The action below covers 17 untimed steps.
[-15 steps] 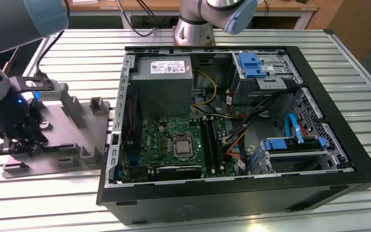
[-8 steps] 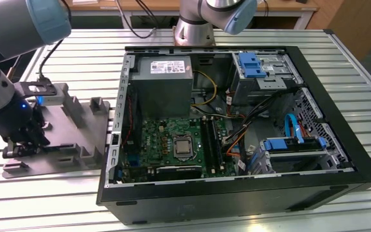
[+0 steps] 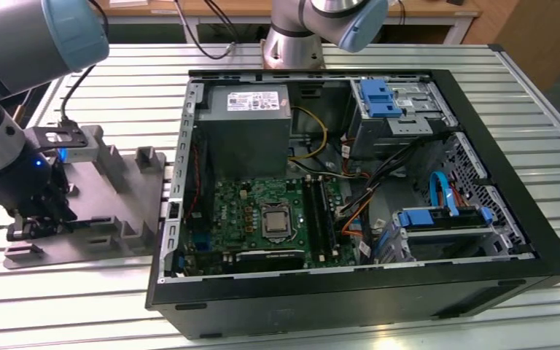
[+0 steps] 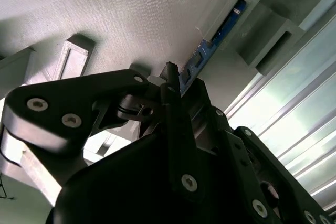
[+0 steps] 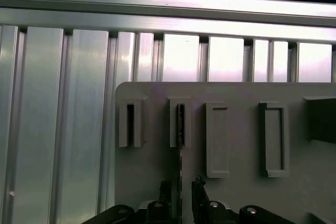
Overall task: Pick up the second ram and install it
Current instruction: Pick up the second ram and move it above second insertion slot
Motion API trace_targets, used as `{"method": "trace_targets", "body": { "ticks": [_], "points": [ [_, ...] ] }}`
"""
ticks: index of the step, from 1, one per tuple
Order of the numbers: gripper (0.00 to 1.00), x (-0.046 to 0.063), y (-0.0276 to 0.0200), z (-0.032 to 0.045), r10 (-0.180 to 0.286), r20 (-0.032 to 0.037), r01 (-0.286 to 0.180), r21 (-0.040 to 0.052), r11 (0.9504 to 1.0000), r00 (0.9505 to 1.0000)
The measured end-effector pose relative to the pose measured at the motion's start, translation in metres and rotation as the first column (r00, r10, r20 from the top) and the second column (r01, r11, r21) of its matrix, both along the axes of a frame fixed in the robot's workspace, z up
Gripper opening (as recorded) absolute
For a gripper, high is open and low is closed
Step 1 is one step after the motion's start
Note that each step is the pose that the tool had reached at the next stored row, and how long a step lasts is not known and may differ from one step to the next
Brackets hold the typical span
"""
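I next need to grip the ram's bare part clear of the block [image 5: 180, 195] to pick up the second ram, because the slotted block hugs the second ram's tip.
The second ram [image 4: 210, 43] is a thin dark stick with bluish marks, standing on edge in a slotted block of the grey fixture plate [image 3: 114, 182]. In the first wrist view the second ram [image 5: 180, 150] shows as a narrow edge running from that block down between my fingers. My gripper [image 5: 181, 190] straddles it, open, with a small gap on each side of the stick. In the exterior view my gripper [image 3: 29, 224] is low over the near end of the plate, at that view's left. One finger [image 4: 170, 85] stands right beside the stick's middle.
An open computer case [image 3: 358, 292] lies at the exterior view's right of the plate, with the green motherboard [image 3: 251, 211] and its long black slots [image 3: 319, 211] exposed. Several upright blocks [image 5: 273, 140] stand on the plate. All rest on a ribbed aluminium table [image 3: 542, 95].
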State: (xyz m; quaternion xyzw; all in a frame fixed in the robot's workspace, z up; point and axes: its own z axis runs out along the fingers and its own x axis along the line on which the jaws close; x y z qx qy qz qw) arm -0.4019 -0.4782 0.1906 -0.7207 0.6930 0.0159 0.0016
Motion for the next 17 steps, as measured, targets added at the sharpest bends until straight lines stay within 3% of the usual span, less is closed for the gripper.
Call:
{"method": "trace_targets", "body": {
  "ticks": [2, 4, 6, 17],
  "points": [
    [0.28, 0.0, 0.0, -0.0001, 0.0, 0.0, 0.0, 0.0, 1.0, 1.0],
    [0.16, 0.0, 0.0, -0.0001, 0.0, 0.0, 0.0, 0.0, 1.0, 1.0],
    [0.14, 0.0, 0.0, -0.0002, 0.0, 0.0, 0.0, 0.0, 1.0, 1.0],
    [0.14, 0.0, 0.0, -0.0007, 0.0, 0.0, 0.0, 0.0, 1.0, 1.0]
  ]
}}
